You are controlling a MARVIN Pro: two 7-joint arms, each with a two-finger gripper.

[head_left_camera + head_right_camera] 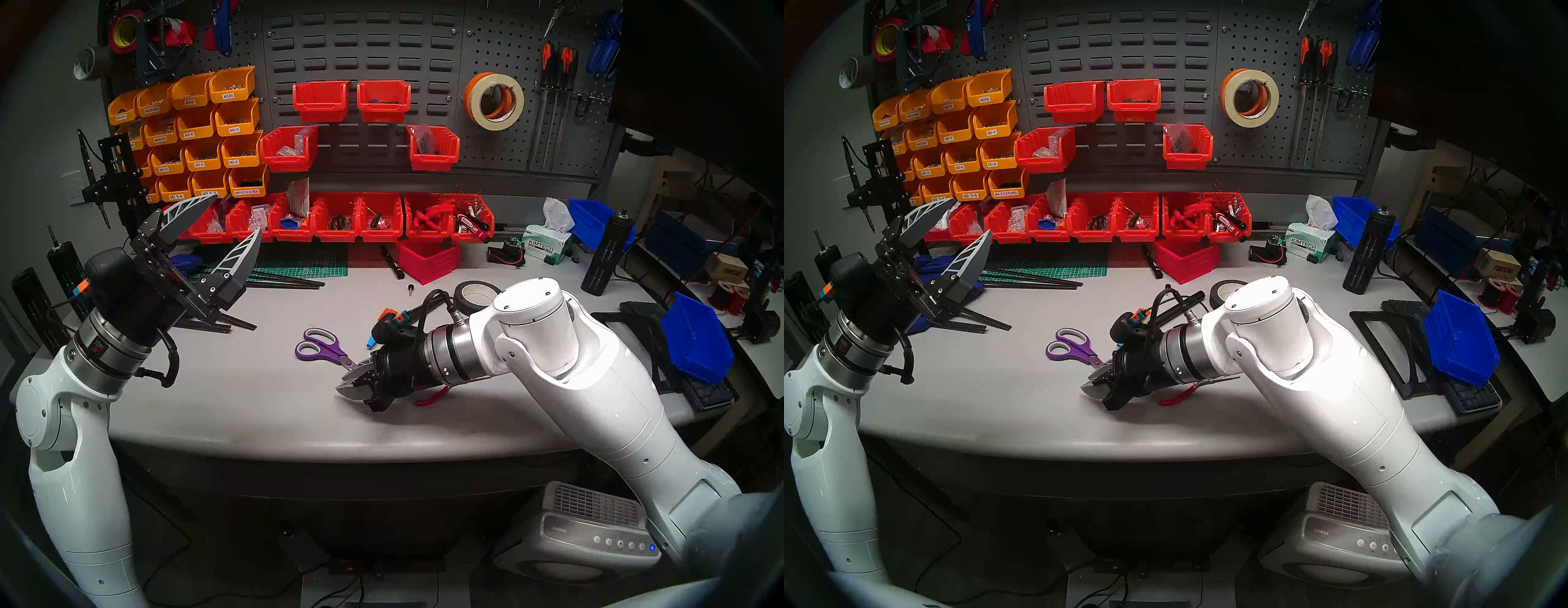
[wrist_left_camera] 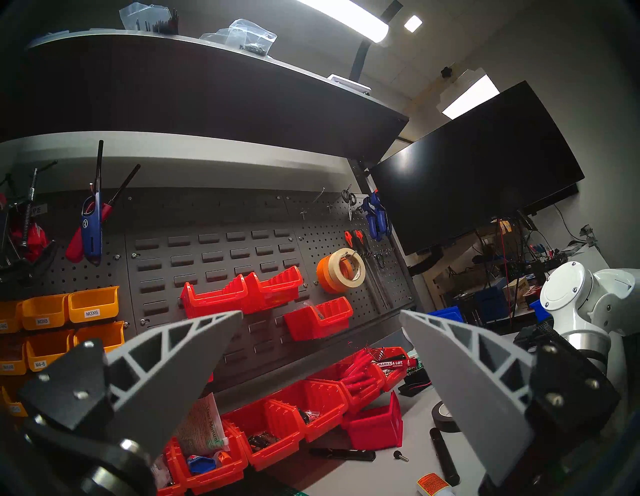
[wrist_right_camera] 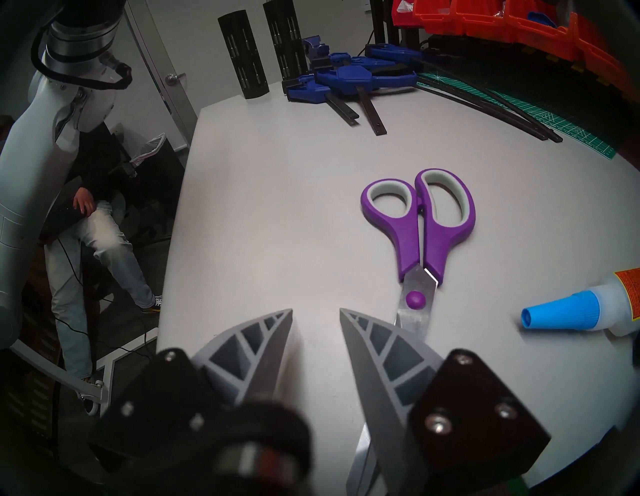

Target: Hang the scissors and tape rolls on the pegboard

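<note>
Next, my right gripper grabs the narrow closed blades of the scissors, since the purple handle loops spread wider than my open fingers.
The purple-handled scissors [image 1: 318,344] [image 1: 1067,346] lie flat on the grey table, handles to the left. In the right wrist view the scissors [image 3: 419,225] run with their silver blades under my right gripper's right finger, not between the fingers. My right gripper [image 1: 345,380] [image 1: 1091,380] [image 3: 316,313] is low over the table, slightly open and empty. The orange tape roll [image 1: 473,91] [image 2: 323,273] and the cream tape roll [image 1: 502,116] [image 2: 346,266] hang together on one hook of the pegboard [image 1: 488,157] [image 2: 329,235]. My left gripper [image 1: 233,216] [image 2: 321,313] is wide open, raised at the left.
A black tape roll [image 1: 477,295] and red-handled pliers [image 1: 432,397] lie by my right wrist. A glue bottle with a blue tip [image 3: 588,308] lies right of the scissors. Blue clamps [image 3: 349,74], a green cutting mat [image 1: 297,259], a loose red bin [image 1: 428,259] and a row of red bins [image 1: 339,220] sit behind.
</note>
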